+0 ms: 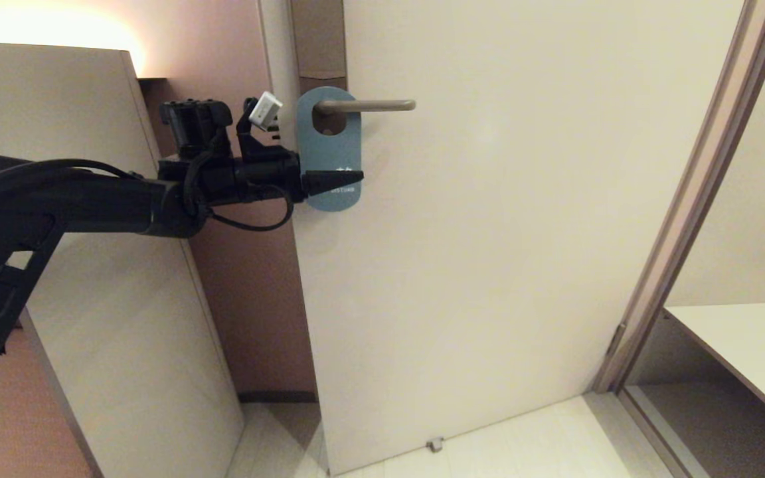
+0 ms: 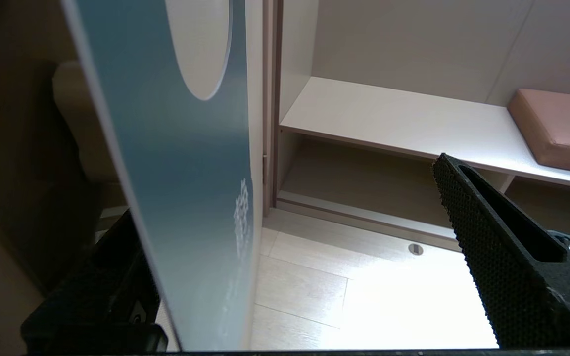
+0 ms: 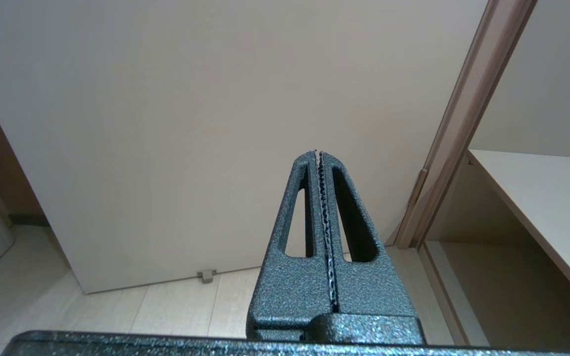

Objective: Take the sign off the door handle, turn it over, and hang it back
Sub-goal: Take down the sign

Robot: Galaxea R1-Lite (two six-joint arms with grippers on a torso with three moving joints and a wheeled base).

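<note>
Next, my left gripper grips the sign by its printed end (image 1: 340,198), which leaves the sign's oval hole (image 1: 329,123) free to slip off the door handle.
The sign (image 1: 333,143) hangs by its oval hole on the door handle (image 1: 369,105), teal-blue face outward, with its lower end by my left gripper. The handle is a slim horizontal metal lever. My left gripper (image 1: 356,178) is open and reaches from the left across the sign's lower part. In the left wrist view the sign (image 2: 181,173) stands edge-on between the jaws: one finger (image 2: 493,247) is well clear on the outer side, the other is mostly hidden behind the card. My right gripper (image 3: 318,154) is shut and empty, low before the door, out of the head view.
The pale door (image 1: 489,265) fills the middle, with a floor stop (image 1: 434,445) at its foot. A door frame (image 1: 688,199) and a white shelf (image 1: 754,345) are on the right. A tall cabinet panel (image 1: 90,265) stands on the left. A pink cushion (image 2: 557,128) lies on the shelf.
</note>
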